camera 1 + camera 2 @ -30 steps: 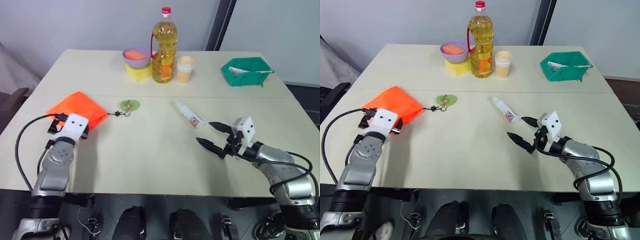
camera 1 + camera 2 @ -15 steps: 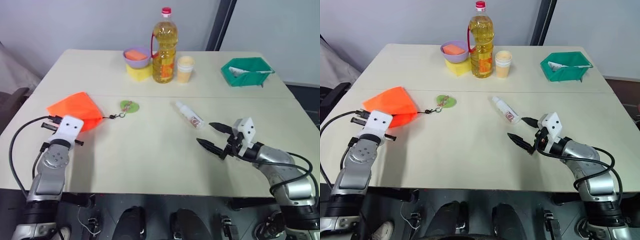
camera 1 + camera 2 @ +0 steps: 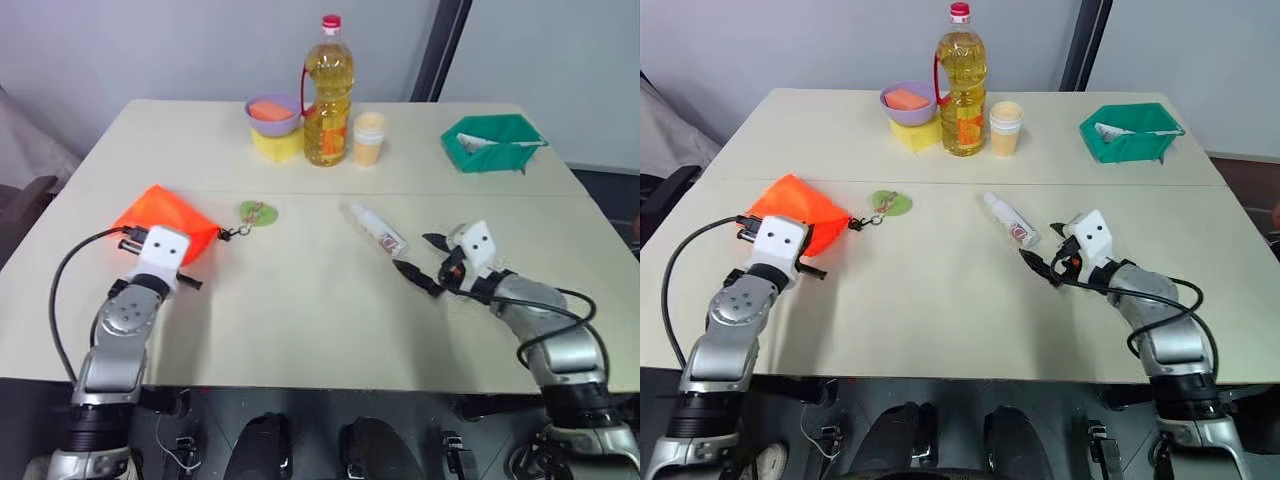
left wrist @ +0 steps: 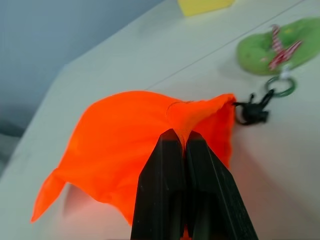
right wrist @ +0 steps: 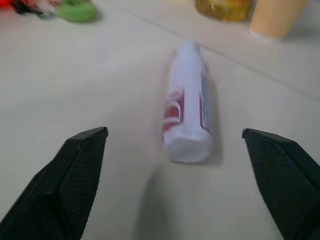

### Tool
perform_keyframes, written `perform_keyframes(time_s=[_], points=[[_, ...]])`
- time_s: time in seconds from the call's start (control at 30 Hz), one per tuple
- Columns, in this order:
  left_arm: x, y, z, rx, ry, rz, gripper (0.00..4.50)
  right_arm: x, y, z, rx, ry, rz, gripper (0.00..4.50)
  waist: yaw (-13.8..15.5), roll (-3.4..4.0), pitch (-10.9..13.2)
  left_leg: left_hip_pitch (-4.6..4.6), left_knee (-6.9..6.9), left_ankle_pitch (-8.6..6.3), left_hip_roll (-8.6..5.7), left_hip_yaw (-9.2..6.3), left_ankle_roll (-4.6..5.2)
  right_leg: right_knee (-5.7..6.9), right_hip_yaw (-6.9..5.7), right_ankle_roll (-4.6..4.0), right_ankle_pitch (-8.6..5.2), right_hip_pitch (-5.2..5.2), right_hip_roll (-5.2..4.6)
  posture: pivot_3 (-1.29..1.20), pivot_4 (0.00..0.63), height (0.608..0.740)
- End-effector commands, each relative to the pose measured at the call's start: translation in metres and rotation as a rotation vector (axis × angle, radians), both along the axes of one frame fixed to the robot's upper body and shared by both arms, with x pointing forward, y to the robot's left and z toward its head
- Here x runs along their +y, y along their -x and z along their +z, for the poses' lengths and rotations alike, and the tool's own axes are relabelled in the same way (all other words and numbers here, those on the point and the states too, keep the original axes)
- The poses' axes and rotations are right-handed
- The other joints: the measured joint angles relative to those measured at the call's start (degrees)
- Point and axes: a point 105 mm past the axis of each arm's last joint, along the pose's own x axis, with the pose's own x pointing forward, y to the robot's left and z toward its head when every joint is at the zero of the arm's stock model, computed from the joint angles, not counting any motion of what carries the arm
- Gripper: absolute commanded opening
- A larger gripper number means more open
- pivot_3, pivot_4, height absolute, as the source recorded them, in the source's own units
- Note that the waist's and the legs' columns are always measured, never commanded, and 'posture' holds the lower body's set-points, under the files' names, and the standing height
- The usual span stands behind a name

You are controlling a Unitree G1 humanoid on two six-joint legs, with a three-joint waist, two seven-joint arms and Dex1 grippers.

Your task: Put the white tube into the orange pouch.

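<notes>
My right gripper needs to move about 4 cm outward, over the tube, and about 2 cm down before it closes. Bare tabletop shows between my fingers and the tube's near end (image 3: 398, 247), so my fingers would miss if they closed now.
The orange pouch (image 3: 160, 215) lies at the table's left, its dark drawstring leading to a green leaf tag (image 3: 258, 211). My left gripper (image 4: 181, 136) is shut on a fold of the pouch's fabric near the drawstring end. The white tube (image 3: 378, 228), with a reddish label, lies flat right of the table's centre, its capped end away from my right gripper (image 3: 415, 252). That gripper stands open just short of the tube, one black finger (image 5: 82, 165) on each side of the tube's line and neither touching it.
At the back stand a yellow oil bottle (image 3: 328, 95), a cream cup (image 3: 369, 138), and a purple bowl (image 3: 273, 112) on a yellow block (image 3: 278, 143). A green tray (image 3: 492, 143) sits back right. Bare tabletop lies between pouch and tube.
The left gripper shut on the pouch, then moved right with it, bunching the fabric. The right gripper advanced, still open, up to the tube's near end.
</notes>
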Motion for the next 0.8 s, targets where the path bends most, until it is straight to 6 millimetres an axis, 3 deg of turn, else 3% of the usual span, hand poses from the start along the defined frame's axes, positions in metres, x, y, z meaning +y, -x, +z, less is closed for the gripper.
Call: perform_keyframes(time_s=[0.03,0.3,0.47,0.77,0.8], points=[[-0.027,-0.001,0.013,-0.041,0.018,-0.082,0.06,0.002,-0.015,0.003,-0.027,-0.009,-0.074,4.50,0.0,0.00,0.0,-0.01,0.00,0.00,0.00,0.01,0.00,0.00,0.00,0.00,0.00,-0.01,0.00,0.00,0.150,0.737],[-0.076,0.002,0.017,-0.036,0.084,-0.201,0.06,0.018,-0.024,-0.001,-0.016,-0.069,-0.068,4.50,0.0,0.00,0.0,-0.01,0.02,0.00,-0.01,0.02,0.00,0.01,0.00,0.01,0.00,0.01,0.01,0.00,0.150,0.737],[-0.089,0.008,0.026,-0.039,0.109,-0.247,0.06,0.019,-0.031,-0.006,0.010,-0.065,-0.090,4.50,-0.1,0.00,0.0,-0.01,0.02,0.01,-0.01,0.02,0.00,0.04,0.01,0.00,0.00,0.00,0.03,0.00,0.150,0.737],[-0.023,0.022,0.025,-0.007,0.128,-0.110,0.06,0.021,-0.037,-0.007,0.006,-0.079,-0.101,4.50,-0.3,0.01,0.0,0.00,-0.02,0.04,0.03,0.01,-0.05,0.05,0.03,0.00,0.00,-0.03,0.07,0.00,0.150,0.737],[-0.020,0.023,0.025,-0.006,0.129,-0.110,0.02,0.022,-0.038,-0.006,0.006,-0.082,-0.099,4.24,-0.2,0.01,0.0,0.00,0.00,0.04,0.03,0.00,-0.05,0.05,0.03,0.00,0.00,-0.02,0.07,0.00,0.150,0.737]])
